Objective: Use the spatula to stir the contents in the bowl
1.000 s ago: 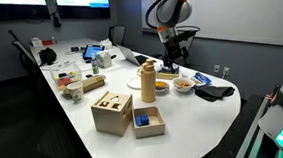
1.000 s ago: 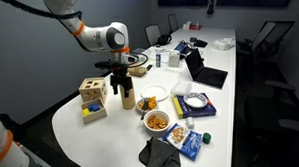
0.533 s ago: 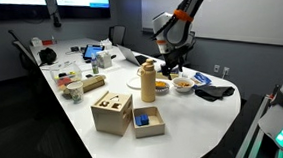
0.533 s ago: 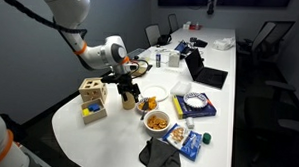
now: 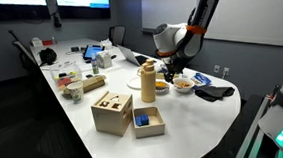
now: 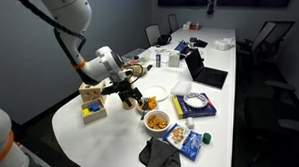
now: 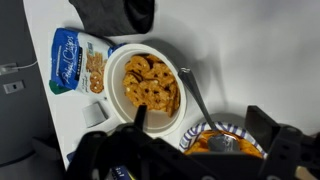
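Note:
The gripper picks up the spatula [image 7: 194, 98] by its grey handle next, so the spatula's head stays free to stir.
In the wrist view the small white bowl [image 7: 150, 82] holds orange-brown contents [image 7: 152, 86]. Below it is a white paper plate [image 7: 228, 150] with a blue-patterned rim, heaped with orange chips. The spatula [image 7: 194, 98], a grey-handled utensil, lies with its head on that plate and its handle pointing up past the bowl's edge. My gripper [image 7: 200, 115] is open, its two black fingers standing on either side of the dish and the spatula, holding nothing. In both exterior views the gripper [image 5: 168, 73] [image 6: 132, 93] hangs low over the table next to the bowl [image 5: 183, 85] [image 6: 156, 121].
A tall tan bottle [image 5: 148, 83] stands close beside the gripper. A blue snack bag [image 7: 75, 62] and a black cloth [image 7: 115, 12] lie by the bowl. Wooden boxes [image 5: 111, 112] [image 5: 148, 121] stand nearer the table's front. Laptops and clutter [image 5: 93, 54] fill the far end.
The arm has swung down and tilted, bringing the gripper from above the table to just over the orange dish and spatula. The objects on the table have not moved.

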Available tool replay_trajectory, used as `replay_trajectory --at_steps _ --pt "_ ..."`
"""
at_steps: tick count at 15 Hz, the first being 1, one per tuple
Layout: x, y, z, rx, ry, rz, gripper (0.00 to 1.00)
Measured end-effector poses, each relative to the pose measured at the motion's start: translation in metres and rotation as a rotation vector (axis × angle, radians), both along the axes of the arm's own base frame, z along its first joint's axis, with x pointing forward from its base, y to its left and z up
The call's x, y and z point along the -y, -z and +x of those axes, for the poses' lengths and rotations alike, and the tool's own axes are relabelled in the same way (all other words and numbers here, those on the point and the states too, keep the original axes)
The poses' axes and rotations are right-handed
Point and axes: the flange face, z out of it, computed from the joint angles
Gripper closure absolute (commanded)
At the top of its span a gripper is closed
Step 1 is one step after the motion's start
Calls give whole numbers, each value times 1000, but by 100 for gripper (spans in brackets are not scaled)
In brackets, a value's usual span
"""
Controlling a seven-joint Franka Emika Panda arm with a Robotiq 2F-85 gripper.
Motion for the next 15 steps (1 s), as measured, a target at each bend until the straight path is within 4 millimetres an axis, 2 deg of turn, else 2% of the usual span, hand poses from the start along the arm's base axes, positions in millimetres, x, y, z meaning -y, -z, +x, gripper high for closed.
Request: replay_trajectory --at_steps 10,15 --pt "-6 45 -20 27 -80 -114 0" --pt "-8 66 -20 28 -75 -175 0"
